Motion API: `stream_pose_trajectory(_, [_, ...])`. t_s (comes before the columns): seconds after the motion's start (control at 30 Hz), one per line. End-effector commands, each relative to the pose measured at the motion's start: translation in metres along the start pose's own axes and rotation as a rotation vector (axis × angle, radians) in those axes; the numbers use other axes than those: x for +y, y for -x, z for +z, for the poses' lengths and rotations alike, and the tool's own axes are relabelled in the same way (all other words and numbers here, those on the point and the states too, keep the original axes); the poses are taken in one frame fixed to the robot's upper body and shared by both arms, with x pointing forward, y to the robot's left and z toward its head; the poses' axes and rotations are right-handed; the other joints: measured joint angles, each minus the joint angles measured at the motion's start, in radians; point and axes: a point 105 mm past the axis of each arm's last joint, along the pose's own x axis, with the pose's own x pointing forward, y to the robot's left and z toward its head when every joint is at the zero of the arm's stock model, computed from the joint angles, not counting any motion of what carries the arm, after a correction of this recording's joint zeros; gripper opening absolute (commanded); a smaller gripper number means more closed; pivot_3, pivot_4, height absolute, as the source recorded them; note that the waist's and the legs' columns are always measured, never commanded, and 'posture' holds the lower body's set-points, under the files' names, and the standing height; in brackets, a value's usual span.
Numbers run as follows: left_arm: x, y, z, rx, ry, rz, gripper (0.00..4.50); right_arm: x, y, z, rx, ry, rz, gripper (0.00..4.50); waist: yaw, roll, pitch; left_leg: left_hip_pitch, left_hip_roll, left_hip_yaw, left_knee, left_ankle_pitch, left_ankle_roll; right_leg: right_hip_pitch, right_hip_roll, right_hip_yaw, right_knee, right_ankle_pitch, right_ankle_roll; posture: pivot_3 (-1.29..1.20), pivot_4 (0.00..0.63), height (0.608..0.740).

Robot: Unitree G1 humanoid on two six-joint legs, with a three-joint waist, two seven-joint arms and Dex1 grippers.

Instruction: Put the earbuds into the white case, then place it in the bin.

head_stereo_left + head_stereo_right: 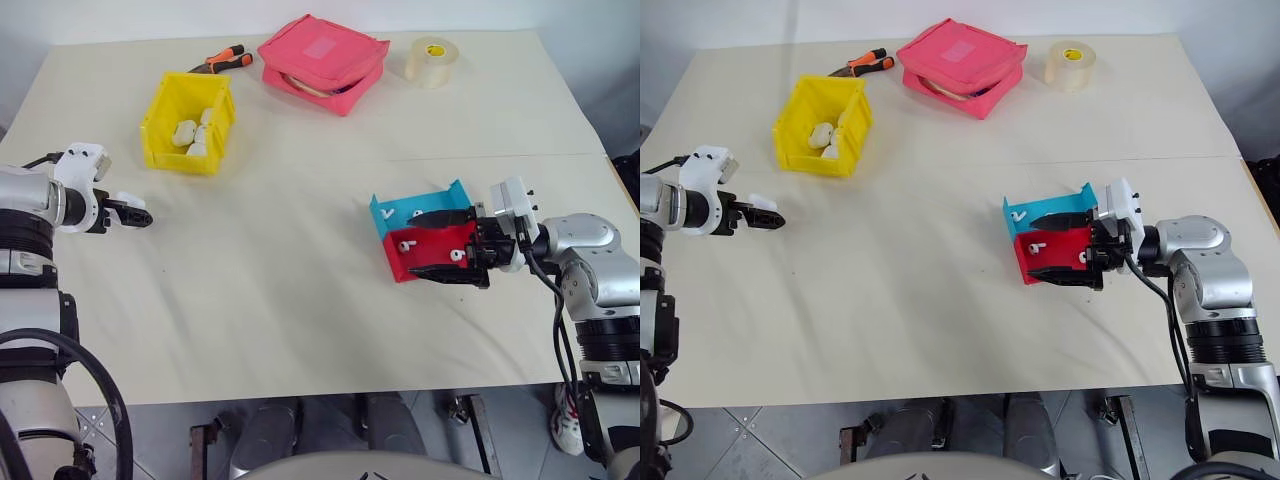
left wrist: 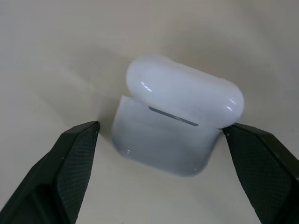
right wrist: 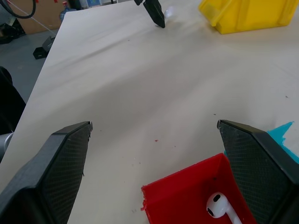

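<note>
I should close my left gripper on the white case's body (image 2: 163, 140) now. In the left wrist view, my fingers are on either side of the case, near its lid (image 2: 185, 91).
The white case (image 2: 177, 121) rests on the table at the left, between the fingers of my left gripper (image 1: 140, 214). That gripper is open, and one finger (image 2: 70, 158) stands a small gap away from the case. At the right, my right gripper (image 1: 425, 243) is open and straddles a red tray (image 1: 432, 240). An earbud (image 3: 217, 205) lies in that tray. More earbuds (image 1: 388, 213) lie in the blue tray (image 1: 440, 200) beside it. The yellow bin (image 1: 160, 125) stands at the back left and holds white cases (image 1: 185, 132).
A pink zip pouch (image 1: 323, 62), a roll of tape (image 1: 432, 60) and orange-handled pliers (image 1: 222, 60) lie along the far edge. The table's near edge runs just below both arms.
</note>
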Motion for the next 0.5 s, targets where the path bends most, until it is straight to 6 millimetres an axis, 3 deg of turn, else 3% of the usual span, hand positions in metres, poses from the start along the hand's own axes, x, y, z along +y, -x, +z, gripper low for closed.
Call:
stream_pose_trajectory(0.03, [-0.003, -0.0019, -0.0014, 0.028, -0.074, -0.034, 4.47, 0.0005, 0.0075, 0.0105, -0.013, 0.039, -0.02, 4.5, 0.001, 0.0, 0.0, 0.0, 0.0, 0.0, 0.001, 0.0, 0.0, 0.0, 0.0, 0.0, 0.0, 0.0, 0.0, 0.0, 0.15, 0.74])
stream_pose_trajectory(0.5, [-0.0005, -0.0013, -0.005, 0.11, -0.186, -0.053, 4.47, 0.003, 0.0111, 0.009, -0.004, 0.032, -0.05, 4.5, -0.002, 0.0, 0.0, 0.0, 0.0, 0.0, 0.002, 0.0, 0.0, 0.0, 0.0, 0.0, 0.002, 0.0, 0.0, 0.0, 0.15, 0.74])
